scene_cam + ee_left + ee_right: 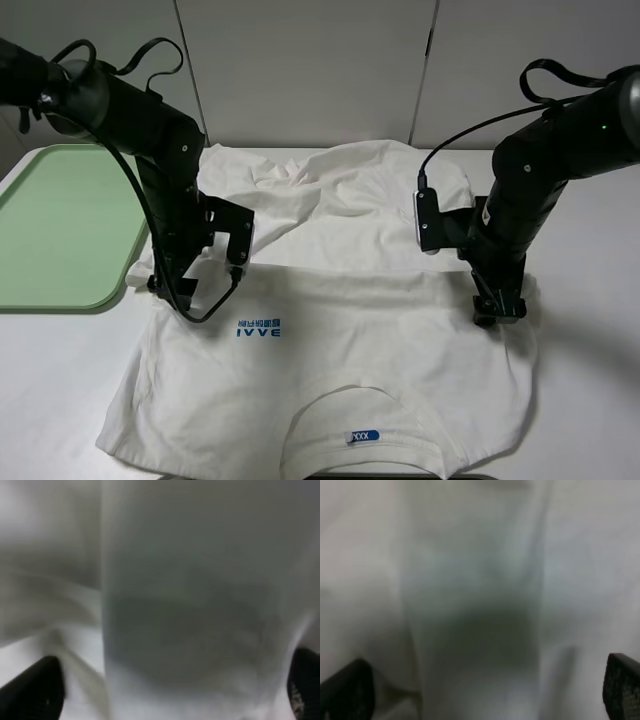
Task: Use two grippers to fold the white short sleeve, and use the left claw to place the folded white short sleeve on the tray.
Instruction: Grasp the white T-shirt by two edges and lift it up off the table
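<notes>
The fingers of my left gripper are down beside the white cloth fold [192, 275]. My left gripper will close on the fold next.
The white short sleeve [350, 340] lies spread on the white table, collar and blue neck label toward the front edge and its far part rumpled. My left claw [165, 285] is down on the shirt's left edge, beside the tray [60, 220]. My right gripper [497, 305] is down on the shirt's right edge. In the left wrist view, blurred white cloth [175, 605] fills the space between the wide-apart fingertips [30, 690] of the left gripper [167, 692]. The right wrist view shows the same: white cloth [470, 605] between the wide-set fingertips [622, 685] of the right gripper [482, 690].
The light-green tray sits at the table's left side with nothing on it. A pale panelled wall [320, 70] stands behind the table. The shirt's collar end reaches the table's front edge.
</notes>
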`<state>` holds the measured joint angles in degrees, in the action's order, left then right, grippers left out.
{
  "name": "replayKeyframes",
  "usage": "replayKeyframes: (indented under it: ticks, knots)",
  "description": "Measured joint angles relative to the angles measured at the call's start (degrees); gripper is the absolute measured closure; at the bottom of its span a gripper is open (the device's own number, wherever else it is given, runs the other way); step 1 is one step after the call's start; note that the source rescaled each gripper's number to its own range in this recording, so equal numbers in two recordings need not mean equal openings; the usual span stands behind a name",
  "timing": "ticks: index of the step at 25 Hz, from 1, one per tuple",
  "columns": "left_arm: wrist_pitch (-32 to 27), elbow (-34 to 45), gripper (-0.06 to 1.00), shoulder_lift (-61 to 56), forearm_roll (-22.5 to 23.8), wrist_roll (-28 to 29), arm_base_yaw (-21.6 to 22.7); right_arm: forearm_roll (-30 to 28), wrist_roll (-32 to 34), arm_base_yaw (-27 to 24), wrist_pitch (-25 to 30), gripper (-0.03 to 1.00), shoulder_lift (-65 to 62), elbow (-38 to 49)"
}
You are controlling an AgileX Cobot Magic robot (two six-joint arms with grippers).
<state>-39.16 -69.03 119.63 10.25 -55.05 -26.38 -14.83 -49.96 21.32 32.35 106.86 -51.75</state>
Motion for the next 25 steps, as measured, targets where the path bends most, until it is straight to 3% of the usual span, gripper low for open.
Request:
replayKeyframes:
  ticks: [4,8,12,14,15,18,25]
  knots:
    - [-0.01,0.0,0.11,0.24,-1.18,-0.5,0.0,0.24,-0.02,0.0,0.0,-0.03,0.5,0.0]
    - [-0.06,0.0,0.28,0.24,-3.46,-1.14,0.0,1.09,-0.02,0.0,0.0,-0.01,0.5,0.0]
    - [-0.18,0.0,0.5,0.24,-3.71,-1.25,0.0,2.43,-0.02,0.0,0.0,0.29,0.55,0.0]
    - [-0.24,0.0,0.63,0.24,-3.85,-1.25,0.0,2.77,-0.02,0.0,0.05,0.52,0.55,0.0]
    - [-0.24,0.0,0.63,0.24,-3.85,-1.25,0.0,2.87,-0.02,0.0,0.11,0.64,0.55,0.0]
    - [-0.76,0.0,0.91,0.24,-3.99,-1.36,0.0,3.09,-0.02,0.0,0.69,0.96,0.55,0.0]
    - [-0.79,0.0,0.94,0.12,-3.99,-1.53,0.0,3.34,-0.02,0.0,1.45,0.97,0.55,0.0]
